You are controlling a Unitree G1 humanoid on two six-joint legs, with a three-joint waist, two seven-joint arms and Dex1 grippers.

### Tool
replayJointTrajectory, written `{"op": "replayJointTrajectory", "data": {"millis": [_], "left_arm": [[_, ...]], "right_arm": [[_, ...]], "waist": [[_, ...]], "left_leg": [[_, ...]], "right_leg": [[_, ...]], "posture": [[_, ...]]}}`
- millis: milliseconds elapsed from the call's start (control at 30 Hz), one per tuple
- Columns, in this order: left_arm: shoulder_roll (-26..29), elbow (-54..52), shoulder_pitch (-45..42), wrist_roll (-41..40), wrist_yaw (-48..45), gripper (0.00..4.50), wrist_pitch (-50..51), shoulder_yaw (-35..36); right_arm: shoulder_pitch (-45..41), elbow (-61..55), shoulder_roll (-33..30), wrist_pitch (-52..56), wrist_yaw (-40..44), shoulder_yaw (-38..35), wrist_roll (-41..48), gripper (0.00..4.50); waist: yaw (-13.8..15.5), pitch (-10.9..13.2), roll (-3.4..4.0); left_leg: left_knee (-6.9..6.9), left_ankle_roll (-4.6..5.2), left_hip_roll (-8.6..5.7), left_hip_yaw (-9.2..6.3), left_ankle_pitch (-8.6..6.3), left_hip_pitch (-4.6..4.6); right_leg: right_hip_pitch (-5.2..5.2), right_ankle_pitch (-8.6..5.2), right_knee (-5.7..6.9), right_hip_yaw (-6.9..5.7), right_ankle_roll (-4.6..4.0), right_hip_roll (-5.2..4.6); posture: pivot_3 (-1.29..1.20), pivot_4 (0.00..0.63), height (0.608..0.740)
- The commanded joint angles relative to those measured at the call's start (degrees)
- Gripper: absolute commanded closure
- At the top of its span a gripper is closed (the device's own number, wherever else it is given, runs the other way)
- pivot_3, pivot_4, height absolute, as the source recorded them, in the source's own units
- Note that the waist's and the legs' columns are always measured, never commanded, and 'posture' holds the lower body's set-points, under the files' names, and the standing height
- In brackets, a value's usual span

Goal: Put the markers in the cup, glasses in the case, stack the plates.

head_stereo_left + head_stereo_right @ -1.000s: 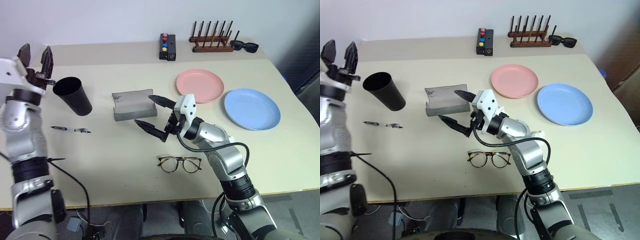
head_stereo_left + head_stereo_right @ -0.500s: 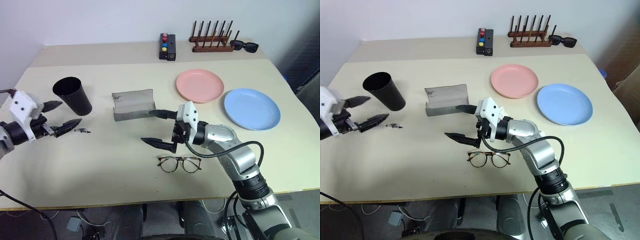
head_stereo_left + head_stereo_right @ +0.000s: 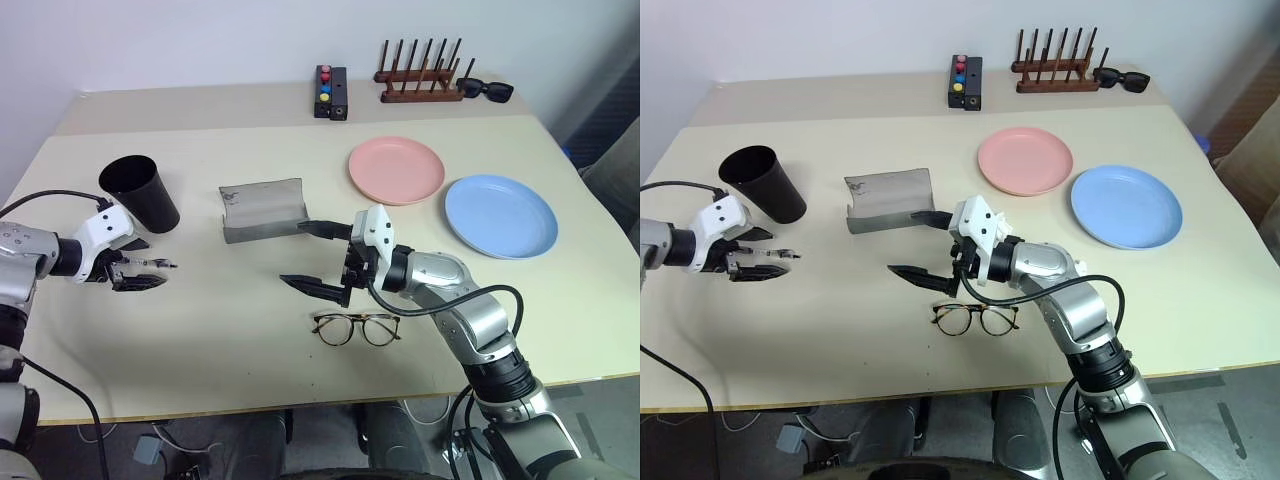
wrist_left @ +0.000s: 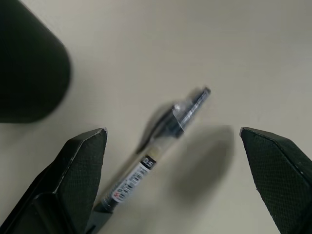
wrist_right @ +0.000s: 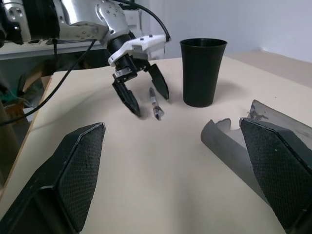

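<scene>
In the left wrist view fingers stand low on either side of the marker's labelled body. Closing would catch it, so it is time for my left gripper to close on the marker (image 4: 161, 151) now.
A thin pen (image 4: 161, 151) with a dark and white barrel lies on the table beside the black cup (image 3: 140, 192). My left gripper (image 3: 138, 264) is low over it, open, with a finger on each side of the pen (image 5: 155, 103). The grey case (image 3: 262, 210) lies open in the middle of the table. My right gripper (image 3: 316, 258) hovers open and empty between the case and the tortoiseshell-framed glasses (image 3: 357, 328), pointing left. The pink plate (image 3: 397, 170) and the blue plate (image 3: 500, 216) lie side by side on the right.
At the table's back edge stand a black box with coloured buttons (image 3: 333, 93), a wooden peg rack (image 3: 420, 85) and black sunglasses (image 3: 490, 92). Bare tabletop lies between the pen and the glasses.
My left arm has swung down from a raised pose beside the cup to the tabletop, its fingers opening wider and now straddling the pen. The right gripper dipped slightly, then held still.
</scene>
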Motion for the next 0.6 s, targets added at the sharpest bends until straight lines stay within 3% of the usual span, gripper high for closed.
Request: {"op": "replayJointTrajectory", "data": {"millis": [33,67,300,433,600], "left_arm": [[0.35,3.65,-2.04,3.04,-2.11,0.59,-2.99,-1.37],[0.24,4.42,-2.32,3.57,-2.48,0.83,-3.44,-1.63],[-0.30,4.12,-1.35,3.31,-3.31,4.37,-3.56,-0.95],[-0.75,-2.80,2.79,0.01,-3.43,4.47,-0.78,1.87],[-0.46,-22.94,11.91,-11.44,-3.75,4.47,10.24,11.15]], "right_arm": [[0.08,-2.74,0.32,-0.12,-0.47,-0.50,0.52,0.00],[0.15,-2.84,0.32,-0.10,-0.58,-0.50,0.54,0.00],[0.32,-3.02,0.28,-0.02,-0.72,-0.34,0.79,0.00],[-0.02,-2.45,0.49,-0.06,-0.35,-0.09,0.88,0.00],[-0.13,-2.19,1.18,0.06,-0.31,-0.48,1.62,0.00]], "waist": [[0.03,-0.01,-0.01],[0.05,-0.01,-0.01],[-0.03,-0.01,-0.01],[-0.05,-0.01,0.00],[-0.02,0.00,-0.01]], "left_leg": [[0.00,0.00,0.00,-0.01,0.00,0.00],[0.00,0.00,0.00,0.00,0.00,0.00],[0.04,0.01,0.01,-0.01,0.00,0.07],[0.06,0.01,0.01,0.00,0.00,0.07],[0.06,0.01,0.01,0.00,0.00,0.02]], "right_leg": [[0.00,0.00,0.02,0.00,0.00,0.00],[0.00,0.00,0.03,0.00,0.00,0.00],[0.00,-0.01,0.19,0.01,0.01,0.00],[-0.01,-0.02,0.24,0.04,0.01,0.00],[-0.06,-0.01,0.25,0.06,0.01,-0.03]], "posture": [[0.00,0.150,0.739],[0.00,0.150,0.739],[0.00,0.150,0.739],[0.00,0.150,0.739],[0.00,0.150,0.739]]}}
